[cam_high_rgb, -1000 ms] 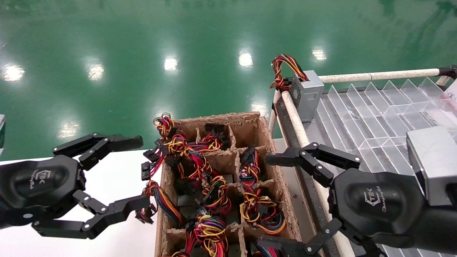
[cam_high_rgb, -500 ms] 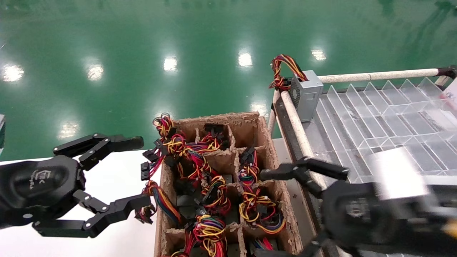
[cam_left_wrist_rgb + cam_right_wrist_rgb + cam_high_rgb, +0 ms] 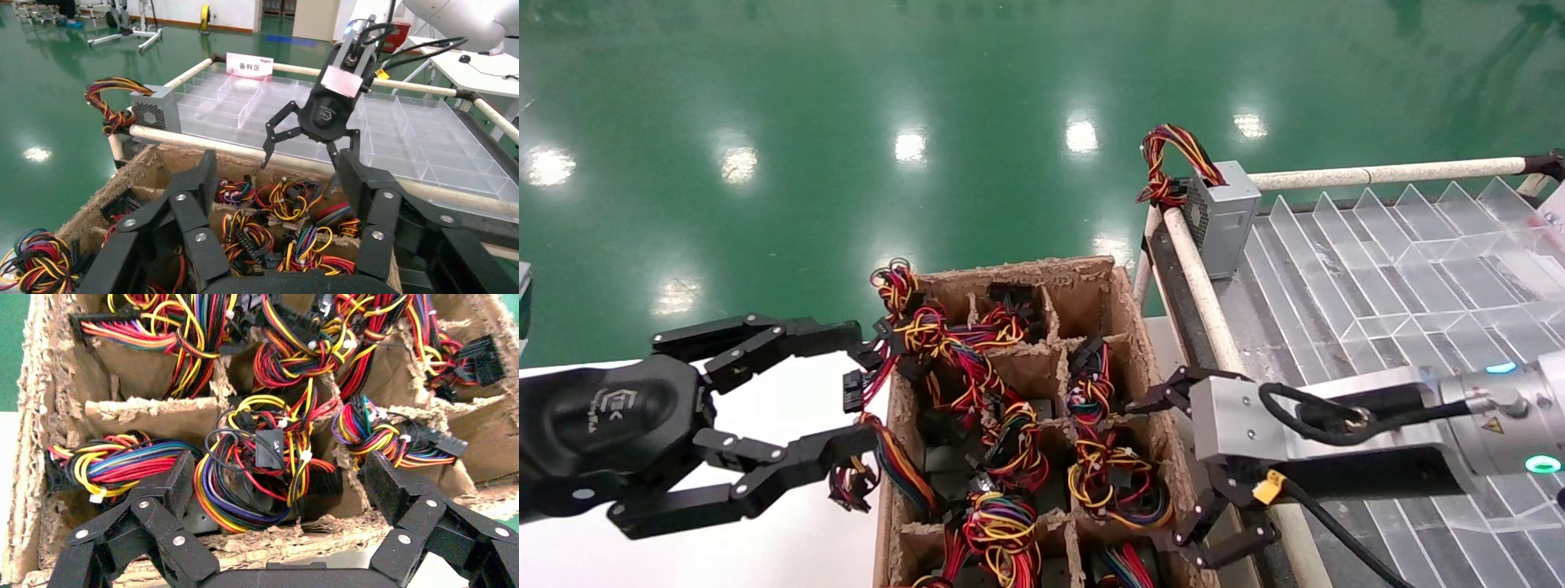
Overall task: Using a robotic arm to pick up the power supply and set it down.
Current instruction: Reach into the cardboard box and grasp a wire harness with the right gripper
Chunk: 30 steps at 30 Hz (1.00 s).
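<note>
The power supply needs to be set down in the clear partitioned tray point(image 3: 1392, 279), so my right gripper should next grab it by its wire bundle point(image 3: 1115, 478).
The power supply sits in a carton cell. Only a strip of its silver-grey body point(image 3: 201, 518) shows under its orange, yellow, purple and black wire bundle point(image 3: 242, 484), which the head view shows as a bundle point(image 3: 1120, 486). My right gripper point(image 3: 1166, 474), black behind a silver wrist block point(image 3: 1238, 420), hangs open over the carton's right side. Its fingers point(image 3: 165, 484) stand on either side of that bundle without touching it. My left gripper point(image 3: 862, 384) is open at the carton's left edge and holds nothing.
The brown divided carton point(image 3: 1128, 310) holds several dark units with colourful wire bundles. Right of it lies a clear partitioned tray point(image 3: 1377, 261) framed by white rails point(image 3: 1197, 286). A grey vented box point(image 3: 1226, 216) with a red-yellow wire loop stands at the tray's far corner. A white table point(image 3: 764, 555) lies under the left arm.
My right gripper has turned over, so its silver wrist block now faces up, and swung left onto the carton's right cells. The left gripper has stayed where it was.
</note>
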Each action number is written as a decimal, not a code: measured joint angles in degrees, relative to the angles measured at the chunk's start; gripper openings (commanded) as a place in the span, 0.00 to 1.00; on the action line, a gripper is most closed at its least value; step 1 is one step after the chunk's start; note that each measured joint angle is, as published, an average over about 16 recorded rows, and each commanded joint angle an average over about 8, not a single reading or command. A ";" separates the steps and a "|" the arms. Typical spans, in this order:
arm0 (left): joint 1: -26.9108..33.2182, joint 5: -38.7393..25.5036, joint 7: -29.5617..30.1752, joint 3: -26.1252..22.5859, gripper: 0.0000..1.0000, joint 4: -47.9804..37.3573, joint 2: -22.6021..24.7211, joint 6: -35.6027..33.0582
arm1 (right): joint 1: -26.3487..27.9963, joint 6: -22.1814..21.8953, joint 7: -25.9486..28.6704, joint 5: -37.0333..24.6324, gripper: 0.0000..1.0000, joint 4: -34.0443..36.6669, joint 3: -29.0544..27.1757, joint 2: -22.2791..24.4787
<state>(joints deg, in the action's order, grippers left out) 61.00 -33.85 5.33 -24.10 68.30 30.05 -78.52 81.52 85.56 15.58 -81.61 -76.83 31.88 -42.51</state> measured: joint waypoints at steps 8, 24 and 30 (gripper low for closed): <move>0.00 0.00 0.00 0.00 0.00 0.00 0.00 0.00 | 0.86 0.02 1.30 -2.20 0.00 0.03 1.53 -1.01; 0.00 0.00 0.00 0.00 0.00 0.00 0.00 0.00 | 0.71 -1.40 2.77 -2.84 0.00 -0.05 1.95 -1.15; 0.00 0.00 0.00 0.00 0.00 0.00 0.00 0.00 | 0.52 -1.68 3.39 -2.68 0.00 -0.07 1.91 -0.92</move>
<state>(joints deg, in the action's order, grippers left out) 61.00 -33.85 5.33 -24.10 68.30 30.05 -78.52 82.05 83.88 18.97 -84.28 -76.91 33.79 -43.43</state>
